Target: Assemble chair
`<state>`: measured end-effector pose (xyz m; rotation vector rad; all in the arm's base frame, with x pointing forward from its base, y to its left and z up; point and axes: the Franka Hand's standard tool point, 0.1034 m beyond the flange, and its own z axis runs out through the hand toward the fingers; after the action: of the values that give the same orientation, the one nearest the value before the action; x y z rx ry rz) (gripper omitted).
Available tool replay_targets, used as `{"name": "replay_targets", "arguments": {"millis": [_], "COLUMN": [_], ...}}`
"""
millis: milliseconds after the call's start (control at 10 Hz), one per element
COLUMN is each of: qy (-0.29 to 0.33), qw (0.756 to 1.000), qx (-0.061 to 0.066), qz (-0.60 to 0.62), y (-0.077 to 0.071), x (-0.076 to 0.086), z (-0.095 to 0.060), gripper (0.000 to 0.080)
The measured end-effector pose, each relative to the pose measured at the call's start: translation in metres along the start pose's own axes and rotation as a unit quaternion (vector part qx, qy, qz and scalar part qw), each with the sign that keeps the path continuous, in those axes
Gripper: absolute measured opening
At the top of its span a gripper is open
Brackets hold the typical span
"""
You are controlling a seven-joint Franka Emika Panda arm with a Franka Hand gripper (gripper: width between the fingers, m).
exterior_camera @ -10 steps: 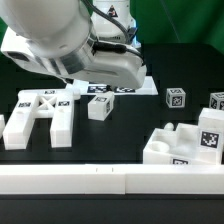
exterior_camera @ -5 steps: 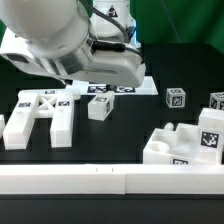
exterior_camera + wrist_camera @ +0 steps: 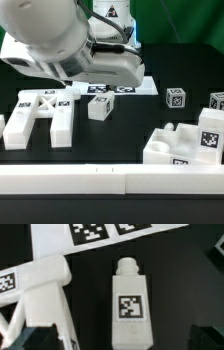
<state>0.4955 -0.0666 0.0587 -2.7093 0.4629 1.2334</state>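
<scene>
My gripper lowers before closing on the square-tagged bar (image 3: 100, 106), since the bar lies deep below my fingers and closing now would miss.
The chair's white parts lie loose on the black table. In the wrist view a short bar (image 3: 128, 303) with a round peg at one end and a square tag lies straight under my gripper (image 3: 118, 339). The gripper is open, one dark fingertip on each side of the bar and not touching it. Beside the bar is the cross-braced open frame (image 3: 40, 291). In the exterior view the frame (image 3: 40, 112) lies at the left and the bar (image 3: 98, 107) just right of it. The arm's bulk (image 3: 60, 40) hides the fingers there.
The marker board (image 3: 118, 89) lies behind the bar, also in the wrist view (image 3: 90, 238). A big notched block (image 3: 185, 148) stands at the exterior view's right, with two small tagged blocks (image 3: 176, 98) (image 3: 218, 101) behind it. A white rail (image 3: 110, 180) runs along the front.
The arm has shifted very slightly in the exterior view. No part has moved and the jaws stay open.
</scene>
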Motion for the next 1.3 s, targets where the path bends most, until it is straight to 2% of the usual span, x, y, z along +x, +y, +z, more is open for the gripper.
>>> {"name": "replay_targets", "arguments": {"millis": [200, 300, 1000, 1300], "qy": [-0.057, -0.048, -0.047, -0.049], "qw": [0.998, 0.999, 0.999, 0.999], "qx": [-0.009, -0.012, -0.014, -0.016], "qz": [0.005, 0.003, 0.006, 0.008], "y": [-0.002, -0.004, -0.003, -0.003], "x": [-0.002, 0.005, 0.01, 0.015], "z": [0.015, 0.015, 0.019, 0.025], "gripper": [0.0649, 0.0649, 0.0649, 0.0649]}}
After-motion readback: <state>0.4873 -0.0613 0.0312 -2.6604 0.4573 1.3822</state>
